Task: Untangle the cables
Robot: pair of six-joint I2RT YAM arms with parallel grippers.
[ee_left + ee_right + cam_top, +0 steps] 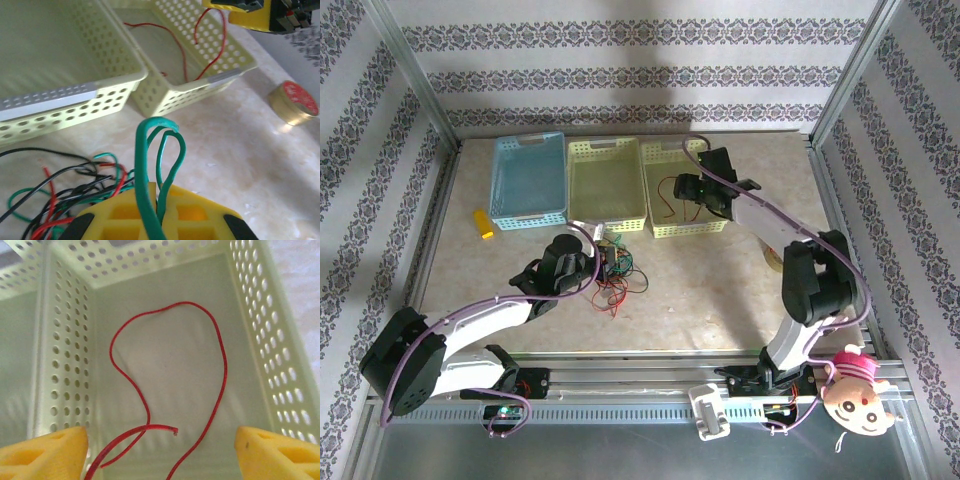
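The loop of the green cable sticks out from my left gripper. My right gripper needs to grab that loop to untangle the cable.
A tangle of red, green and black cables lies on the table in front of the middle basket. My left gripper sits at that tangle. In the left wrist view it is shut on a green cable that loops up out of the jaws, with the rest of the tangle to its left. My right gripper hangs open over the right yellow basket. A single red cable lies only partly on the basket floor, one end still arching up between the spread yellow fingers.
A blue basket and a middle yellow basket stand left of the right one. A small yellow object lies at the far left. A gold tin with a red lid rests to the right. A doll hangs at the near rail.
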